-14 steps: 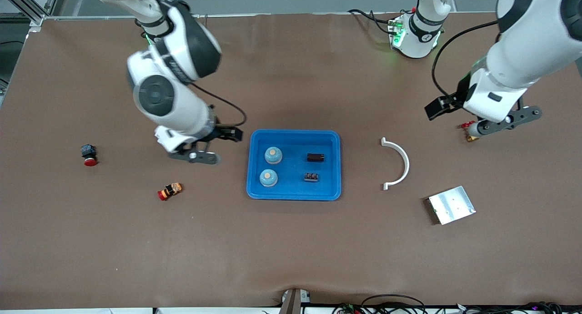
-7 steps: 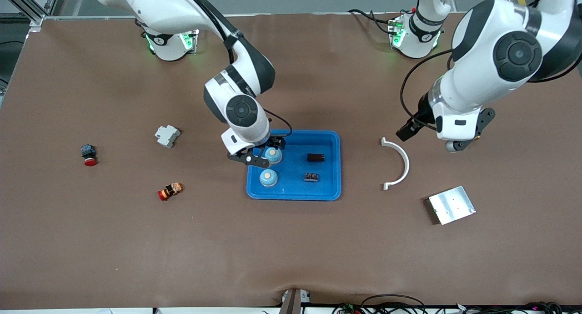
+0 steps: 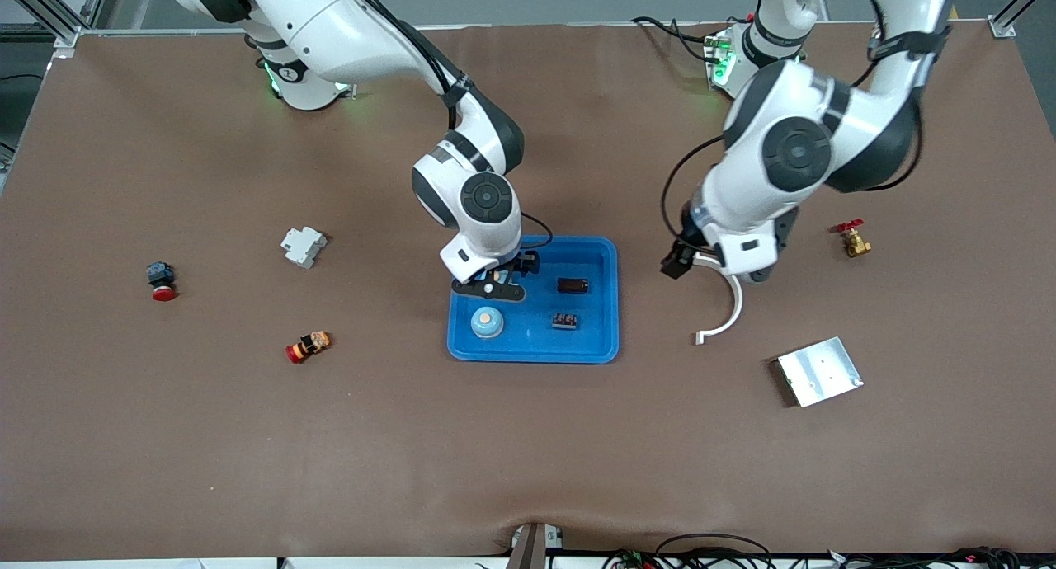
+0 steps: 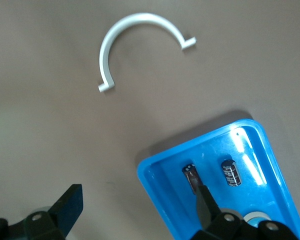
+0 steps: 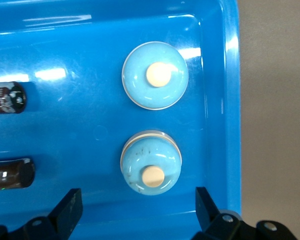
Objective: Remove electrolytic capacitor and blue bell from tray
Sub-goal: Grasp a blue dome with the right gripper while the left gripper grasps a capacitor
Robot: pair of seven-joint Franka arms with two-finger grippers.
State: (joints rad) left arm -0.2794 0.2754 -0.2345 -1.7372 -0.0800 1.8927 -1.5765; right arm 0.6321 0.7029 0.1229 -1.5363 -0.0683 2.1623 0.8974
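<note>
My right gripper's fingers stop above the closer blue bell's rim (image 5: 151,165) in the tray (image 5: 90,135) in the right wrist view, so I should lower them before I close.
A blue tray (image 3: 532,355) in the table's middle holds two light-blue bells and two dark capacitors. One bell (image 3: 487,322) shows in the front view. The other is hidden there under my right gripper (image 3: 495,287). In the right wrist view both bells (image 5: 155,75) (image 5: 151,162) show, and my right gripper (image 5: 136,205) hangs open just over the closer one. The capacitors (image 3: 572,285) (image 3: 564,321) lie toward the left arm's end of the tray. My left gripper (image 3: 709,265) is open over the white arc (image 3: 730,301), beside the tray (image 4: 160,195), holding nothing.
A metal plate (image 3: 819,371) and a red-handled valve (image 3: 851,239) lie toward the left arm's end. A grey breaker (image 3: 303,246), a red push button (image 3: 162,280) and a small orange-and-red part (image 3: 308,345) lie toward the right arm's end.
My right gripper has swung from beside the tray to over the farther bell. My left arm has moved from the valve to the arc. Both stayed open.
</note>
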